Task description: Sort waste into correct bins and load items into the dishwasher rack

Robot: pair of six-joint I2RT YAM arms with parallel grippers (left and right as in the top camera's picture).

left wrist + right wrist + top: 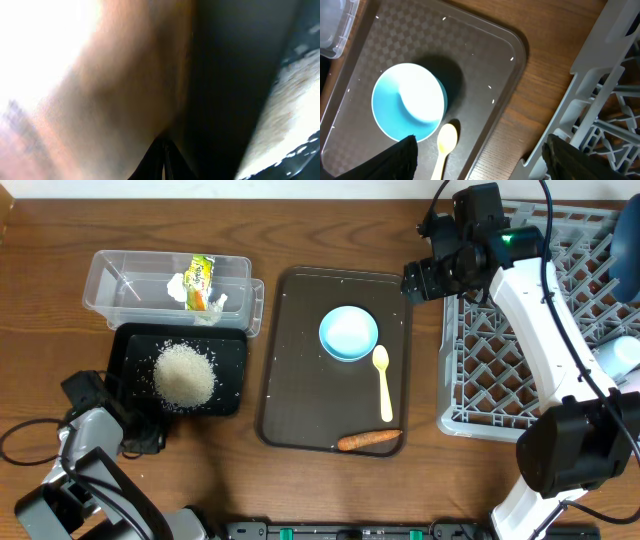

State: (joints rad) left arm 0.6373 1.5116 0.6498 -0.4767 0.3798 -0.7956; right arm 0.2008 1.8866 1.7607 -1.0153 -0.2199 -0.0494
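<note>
My right gripper pinches the light blue bowl's rim on its rack-facing side (376,336) next, to tip and load the bowl into the rack (500,370).
The clear tub (110,280) holds the crumpled tissue (181,286) and the yellow-green-orange wrapper (201,280). The black tray (232,365) holds the rice heap (185,374), which also shows in the left wrist view (292,110). The light-blue bowl (349,333), the pale yellow spoon (383,380) and the carrot piece (368,439) lie on the brown serving tray (290,380). My right gripper (425,278) is open and empty above the gap between that tray and the rack (500,370); the bowl (410,100) and spoon (445,142) lie left of it (480,160). My left gripper (150,442) is shut and empty at the black tray's near corner.
A dark blue bowl (628,235) and a pale cup-like item (625,355) sit in the rack at the right edge. The rack's rim (600,85) lies right of my right gripper. The left wrist view is blurred, showing the shut fingers (163,160) and the tray wall.
</note>
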